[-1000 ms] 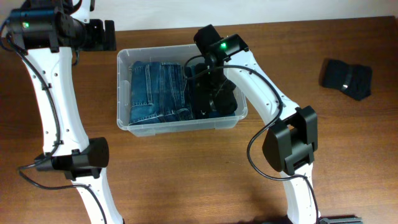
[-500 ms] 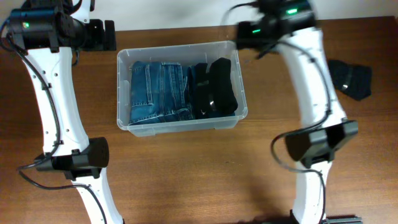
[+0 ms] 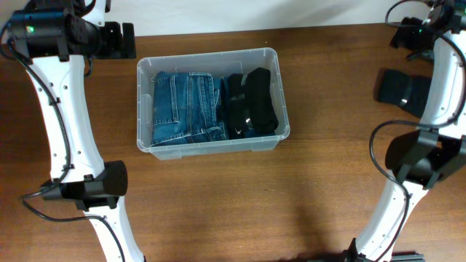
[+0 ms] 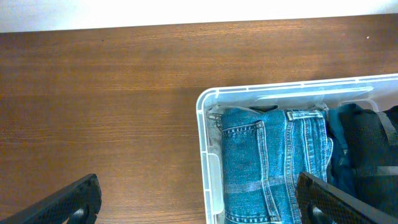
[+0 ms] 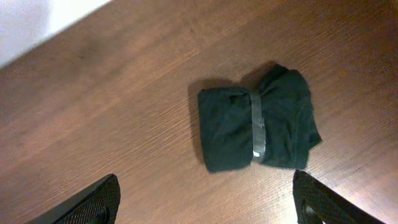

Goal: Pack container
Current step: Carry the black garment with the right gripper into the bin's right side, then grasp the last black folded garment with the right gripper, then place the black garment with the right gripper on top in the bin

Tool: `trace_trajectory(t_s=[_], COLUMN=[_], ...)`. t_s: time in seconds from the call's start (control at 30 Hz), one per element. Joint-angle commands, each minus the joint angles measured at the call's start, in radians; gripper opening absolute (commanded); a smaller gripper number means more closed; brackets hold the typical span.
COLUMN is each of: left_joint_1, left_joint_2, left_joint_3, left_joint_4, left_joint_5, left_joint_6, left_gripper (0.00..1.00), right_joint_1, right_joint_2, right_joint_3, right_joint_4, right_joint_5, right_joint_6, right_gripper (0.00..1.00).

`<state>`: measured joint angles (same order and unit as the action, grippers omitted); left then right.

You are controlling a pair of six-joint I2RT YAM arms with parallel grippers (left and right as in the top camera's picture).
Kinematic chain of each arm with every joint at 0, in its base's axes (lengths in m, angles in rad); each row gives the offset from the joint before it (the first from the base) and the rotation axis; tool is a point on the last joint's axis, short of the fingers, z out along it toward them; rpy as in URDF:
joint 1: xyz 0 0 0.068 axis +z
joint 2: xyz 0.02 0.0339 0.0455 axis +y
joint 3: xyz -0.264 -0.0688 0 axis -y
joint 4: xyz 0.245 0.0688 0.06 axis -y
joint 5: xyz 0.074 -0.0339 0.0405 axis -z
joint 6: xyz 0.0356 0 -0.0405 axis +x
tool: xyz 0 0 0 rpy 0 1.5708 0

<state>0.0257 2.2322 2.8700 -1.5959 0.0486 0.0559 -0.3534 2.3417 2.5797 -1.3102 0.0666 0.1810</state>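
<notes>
My right gripper grabs the dark bundle (image 3: 405,90) (image 5: 256,127) by its middle next, by the grey band, keeping it folded, to pack it into the container.
The container (image 3: 212,148) is a clear plastic tub on the wooden table, holding folded blue jeans (image 3: 184,108) on its left and dark folded clothes (image 3: 251,102) on its right. It also shows in the left wrist view (image 4: 205,155). A dark bundle with a grey band (image 3: 405,92) lies on the table at the right, and shows in the right wrist view (image 5: 258,127). My right gripper (image 5: 205,208) is open and empty, high above that bundle. My left gripper (image 4: 205,208) is open and empty over the tub's left rim.
The table's far edge meets a white wall (image 3: 291,11). The right arm's base (image 3: 318,258) stands at the right, the left arm's base (image 3: 91,185) at the left front.
My right arm has left the tub, leaving the dark clothes inside, and swung to the far right above the dark bundle. The left arm has not moved.
</notes>
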Motion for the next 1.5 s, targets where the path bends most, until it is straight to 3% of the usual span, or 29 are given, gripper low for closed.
trace_trajectory(t_s=[0.0, 0.27, 0.57, 0.83, 1.07, 1.3, 1.47], left_joint_1=[0.006, 0.006, 0.006, 0.006, 0.005, 0.005, 0.005], left_joint_2=[-0.005, -0.005, -0.005, -0.005, -0.005, -0.005, -0.005], left_joint_3=[0.011, 0.011, 0.011, 0.011, 0.011, 0.011, 0.011], left_joint_4=[0.002, 0.002, 0.006, 0.017, 0.025, 0.034, 0.048], left_joint_5=[0.008, 0.008, 0.008, 0.008, 0.008, 0.008, 0.008], left_joint_6=[0.005, 0.005, 0.005, 0.005, 0.005, 0.005, 0.005], left_gripper=[0.99, 0.99, 0.99, 0.99, 0.99, 0.99, 0.99], right_joint_1=[-0.023, -0.082, -0.114, -0.114, -0.113, -0.111, -0.109], right_joint_2=[0.11, 0.249, 0.253, 0.253, 0.251, 0.181, 0.084], right_joint_3=[0.005, 0.005, -0.052, -0.206, -0.211, -0.148, -0.003], right_joint_4=[0.024, 0.042, 0.05, 0.109, 0.104, 0.057, -0.065], right_joint_5=[-0.003, -0.006, -0.006, -0.006, -0.005, -0.006, -0.029], right_joint_6=[-0.034, -0.023, -0.019, -0.008, 0.004, 0.014, 0.014], right_gripper=[0.81, 0.8, 0.76, 0.45, 0.05, 0.04, 0.04])
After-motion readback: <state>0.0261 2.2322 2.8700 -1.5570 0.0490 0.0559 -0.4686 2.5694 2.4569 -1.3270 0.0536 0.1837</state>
